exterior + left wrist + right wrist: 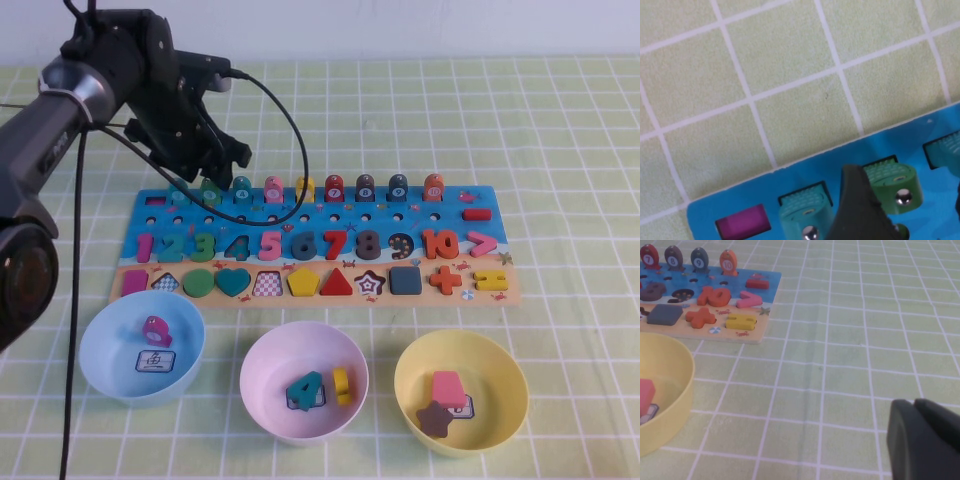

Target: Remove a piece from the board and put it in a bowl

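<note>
The left gripper grips the green piece by the raised rounded head [896, 189] next, since the piece's tail end sits down in its slot [882, 161].
The green piece [211, 191] stands in the peg row at the back left of the board [455, 200], between two teal pieces. My left gripper [210, 172] is over it, open, with the jaws standing either side of the piece. In the left wrist view the green piece [892, 186] sits in its slot, one dark finger [857, 210] is close beside it, and the other finger is just at the frame's edge. The light blue bowl [95, 340] is at the front left and holds a magenta piece [155, 329] and a white card. My right gripper [915, 412] is shut and empty, above the cloth to the right of the board [670, 282].
A pink bowl [262, 360] with a teal 4 and a yellow piece is at the front middle. A yellow bowl [410, 370] with a pink and a brown piece is at the front right and also shows in the right wrist view [687, 370]. A black cable [290, 130] loops over the board.
</note>
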Motion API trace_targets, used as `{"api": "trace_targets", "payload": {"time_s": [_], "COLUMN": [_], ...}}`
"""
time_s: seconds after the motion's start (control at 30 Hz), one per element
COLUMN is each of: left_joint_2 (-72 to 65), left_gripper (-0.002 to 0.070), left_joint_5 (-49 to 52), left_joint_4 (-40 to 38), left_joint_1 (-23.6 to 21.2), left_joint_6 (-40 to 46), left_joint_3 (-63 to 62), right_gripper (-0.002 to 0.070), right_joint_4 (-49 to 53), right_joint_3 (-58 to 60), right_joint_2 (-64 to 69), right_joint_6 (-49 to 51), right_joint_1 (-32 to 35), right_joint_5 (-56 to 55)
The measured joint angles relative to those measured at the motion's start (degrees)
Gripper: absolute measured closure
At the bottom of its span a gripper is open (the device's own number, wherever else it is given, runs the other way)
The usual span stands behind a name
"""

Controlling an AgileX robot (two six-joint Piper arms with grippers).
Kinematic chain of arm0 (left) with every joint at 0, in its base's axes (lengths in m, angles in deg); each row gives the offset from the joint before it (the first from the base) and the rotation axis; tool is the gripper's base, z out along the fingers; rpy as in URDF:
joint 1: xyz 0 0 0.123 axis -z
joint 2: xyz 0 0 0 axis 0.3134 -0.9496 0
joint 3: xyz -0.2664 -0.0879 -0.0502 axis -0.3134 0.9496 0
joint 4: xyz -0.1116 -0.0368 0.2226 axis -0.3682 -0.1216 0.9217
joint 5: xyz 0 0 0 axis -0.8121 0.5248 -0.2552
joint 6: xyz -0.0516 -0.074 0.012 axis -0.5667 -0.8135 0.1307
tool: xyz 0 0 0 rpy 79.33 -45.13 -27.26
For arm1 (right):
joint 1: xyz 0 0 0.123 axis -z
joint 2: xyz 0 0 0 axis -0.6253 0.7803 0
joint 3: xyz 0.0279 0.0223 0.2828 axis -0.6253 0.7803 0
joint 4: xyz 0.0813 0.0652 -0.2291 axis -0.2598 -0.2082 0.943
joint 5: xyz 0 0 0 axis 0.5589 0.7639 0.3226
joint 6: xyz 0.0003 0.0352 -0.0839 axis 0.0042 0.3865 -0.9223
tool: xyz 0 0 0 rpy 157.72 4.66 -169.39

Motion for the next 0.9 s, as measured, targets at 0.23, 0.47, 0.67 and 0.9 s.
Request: {"api": "trace_targets", "payload": {"time_s": [0.23, 0.47, 0.67, 0.9], "left_joint_2": [0.0, -0.1, -1.0, -1.2], "left_gripper": [0.0315, 0.0315, 0.0315, 0.0325], "left_joint_5": [0.0, 0.0, 0.0, 0.0], "left_joint_4": [0.0, -0.1, -0.3, -0.4], "left_joint_1": [-0.3, -0.3, -0.3, -0.3], "left_joint_6": [0.0, 0.0, 0.0, 0.0], "left_joint_3": [0.0, 0.0, 0.0, 0.0], "right_gripper": [0.0694, 0.0694, 0.0694, 0.0694], "right_joint_4": [0.0, 0.0, 0.0, 0.0], "right_joint_3": [0.0, 0.0, 0.0, 0.0], "right_joint_2": [0.0, 0.0, 0.0, -0.1], "right_joint_6": [0.0, 0.0, 0.0, 0.0], "right_joint_1": [0.0, 0.0, 0.0, 0.0], "right_joint_5": [0.0, 0.0, 0.0, 0.0]}}
